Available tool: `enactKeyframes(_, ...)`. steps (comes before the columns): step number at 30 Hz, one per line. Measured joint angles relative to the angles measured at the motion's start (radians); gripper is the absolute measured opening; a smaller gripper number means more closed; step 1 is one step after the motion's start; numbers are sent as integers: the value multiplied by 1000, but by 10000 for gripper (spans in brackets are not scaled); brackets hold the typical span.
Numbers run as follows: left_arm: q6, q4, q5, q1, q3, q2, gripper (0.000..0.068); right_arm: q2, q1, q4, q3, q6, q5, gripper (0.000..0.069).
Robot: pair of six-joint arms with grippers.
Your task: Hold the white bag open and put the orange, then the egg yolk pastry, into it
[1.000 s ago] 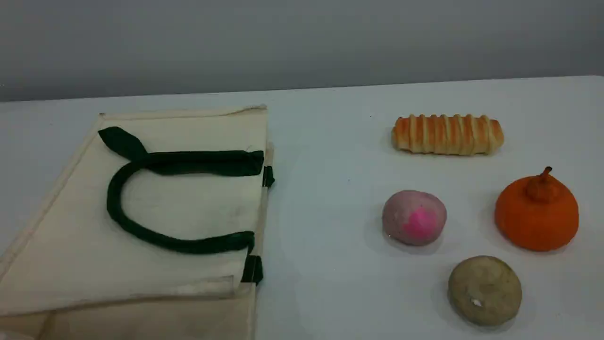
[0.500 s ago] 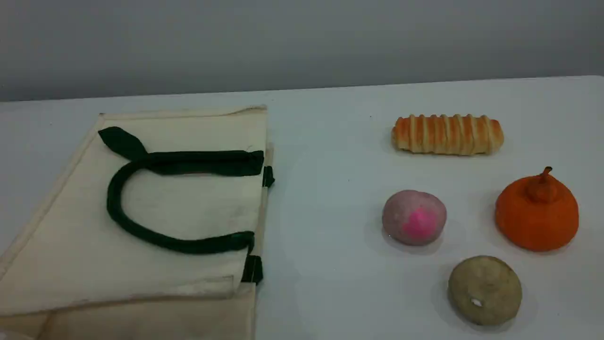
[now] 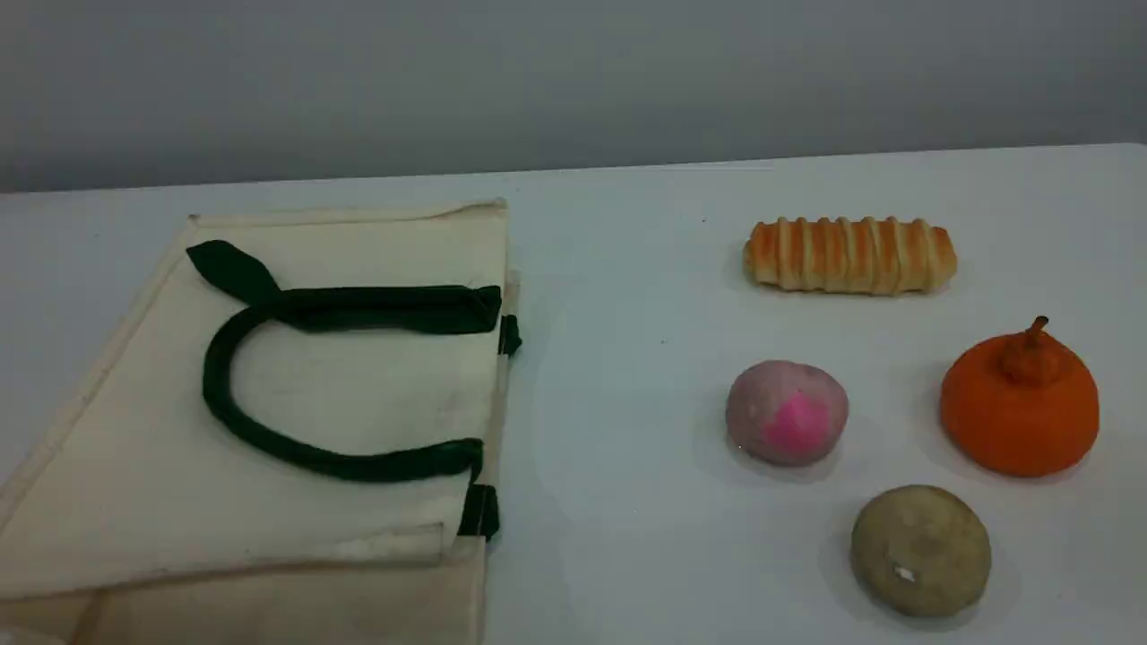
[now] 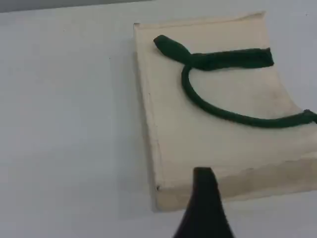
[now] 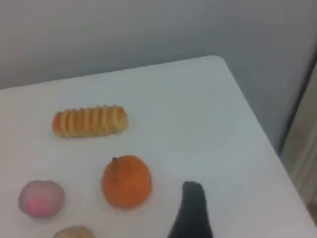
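The white bag's cloth [image 3: 349, 382] lies flat and slack, so the left gripper next needs to pick the bag up by its green strap handle to hold it open.
The white bag [image 3: 358, 394] lies flat on the left of the table, its dark green handle [image 3: 269, 439] folded over it and its mouth facing right. On the right sits the orange [image 3: 1020, 412], with the tan egg yolk pastry [image 3: 920, 551] in front of it. Neither arm shows in the scene view. In the left wrist view one dark fingertip [image 4: 204, 193] hovers over the bag [image 4: 218, 144] near its closed end. The right wrist view has one fingertip [image 5: 192, 203] just right of the orange [image 5: 127, 181], above the table. Both grippers stand shut and hold nothing.
A striped long bread roll [image 3: 849, 255] lies behind the orange. A greyish-pink ball [image 3: 786, 412] sits left of it. The table's right edge and far corner [image 5: 233, 79] run close to the food items.
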Motion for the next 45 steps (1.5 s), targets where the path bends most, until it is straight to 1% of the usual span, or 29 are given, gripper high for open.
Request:
enactKeyframes(4,0,0,-1,-1,0,0,484,0,0,25,0,1,-6,529)
enactKeyframes(9,-6,-9,-13,-15,-5,6,484,0,0,116,0,6,-19,529)
enactKeyframes(11,-7,-22,-26,-24,-20,30,484,0,0,176,0,-27,-29,522)
enactKeyframes(14,-7,-11,-64,-23,-44,89,484,39,0,271,0,-115,-62,496)
enactKeyframes(16,-7,12,-108,-23,-53,156,484,106,0,333,0,-162,-118,476)
enactKeyframes(19,-13,8,-203,-23,-76,276,484,220,0,411,0,-215,-220,454)
enactKeyframes(22,-43,8,-282,-23,-102,411,484,353,0,457,-1,-262,-328,449)
enactKeyframes(26,-118,8,-375,-22,-138,612,484,554,0,512,-2,-292,-490,448)
enactKeyframes(30,-192,9,-450,-22,-174,822,484,767,0,546,-26,-314,-617,447)
enactKeyframes(33,-210,10,-506,-22,-202,982,484,923,0,573,-81,-333,-650,446)
enactKeyframes(37,-209,10,-581,-21,-259,1196,484,1110,1,588,-166,-344,-613,446)
enactKeyframes(39,-208,10,-615,-21,-299,1305,484,1182,1,598,-202,-344,-631,445)
enactKeyframes(42,-207,8,-621,-21,-365,1457,484,1271,1,599,-231,-352,-664,445)
enactKeyframes(45,-207,6,-618,-21,-425,1595,484,1322,1,605,-233,-353,-699,445)
